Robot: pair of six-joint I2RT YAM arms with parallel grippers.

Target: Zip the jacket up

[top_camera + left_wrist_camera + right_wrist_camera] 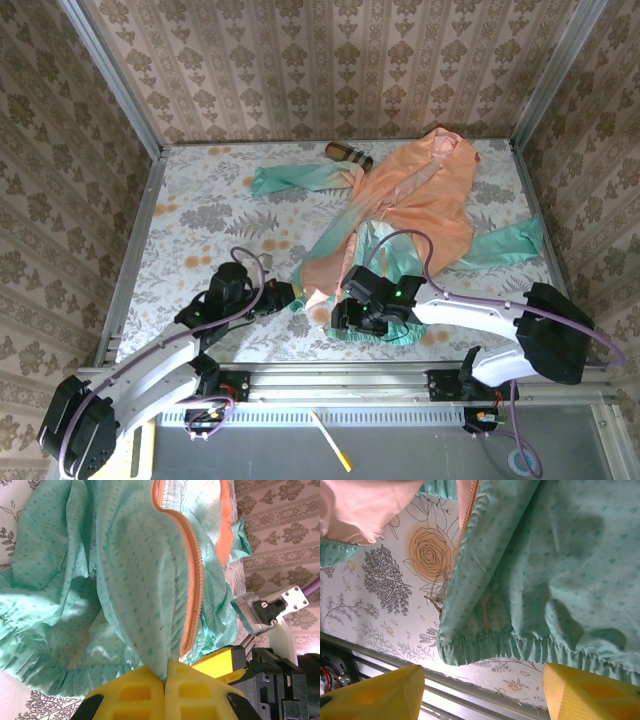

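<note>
My right gripper is going to grip the jacket's mint hem corner (337, 331) (452, 649) beside the zipper pull next, which leaves the teeth free for joining the zipper.
The jacket (420, 195) lies spread on the floral table, peach-orange at the top and mint green at the hem (392, 335). My left gripper (290, 297) is at the hem's left corner. Seen from the left wrist, its yellow fingers (131, 692) are shut on a fold of mint fabric (145, 620) right beside the orange zipper (193, 580). My right gripper (352, 315) hovers over the hem just to the right. It (482, 697) stands open in its wrist view, with the gathered hem (520, 645) just beyond the fingertips and nothing between them. The zipper edge (468, 507) runs up from there.
A small brown striped cylinder (347, 153) lies at the back next to a mint sleeve (295, 178). The table's metal front rail (470, 692) runs just under the right gripper. Patterned walls close in the sides and the back.
</note>
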